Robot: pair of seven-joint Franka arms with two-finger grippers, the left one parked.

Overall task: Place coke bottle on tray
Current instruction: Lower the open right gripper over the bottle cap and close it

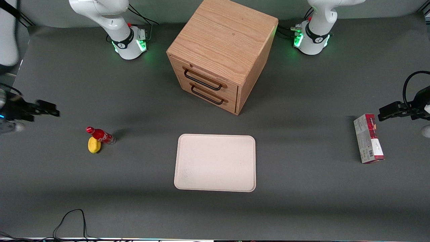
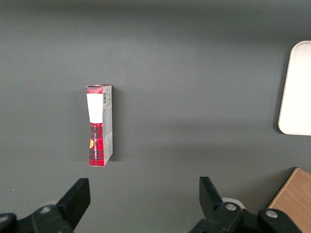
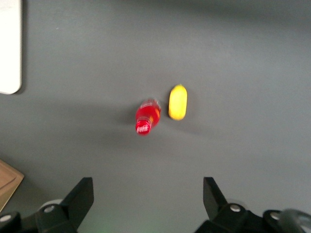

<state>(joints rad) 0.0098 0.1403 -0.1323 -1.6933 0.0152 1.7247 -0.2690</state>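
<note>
The coke bottle will go on the cream-white tray (image 1: 215,163). The robot's right gripper will grab the bottle by its red cap (image 1: 90,129) next and then put it there.
The coke bottle (image 1: 100,135) is small and red with a red cap, and it stands upright on the grey table toward the working arm's end. It also shows in the right wrist view (image 3: 147,115), seen from above. The cream-white tray (image 1: 215,163) lies flat and bare in front of the drawer cabinet, nearer to the front camera; its edge shows in the right wrist view (image 3: 9,46). My right gripper (image 1: 50,111) hangs open and empty above the table, apart from the bottle and a little farther from the front camera. Its jaws stand wide apart in the right wrist view (image 3: 148,187).
A yellow lemon-like lump (image 1: 94,145) lies right beside the bottle, nearer to the front camera, and shows in the right wrist view (image 3: 178,102). The wooden drawer cabinet (image 1: 221,50) stands mid-table. A red-and-white carton (image 1: 368,138) lies toward the parked arm's end.
</note>
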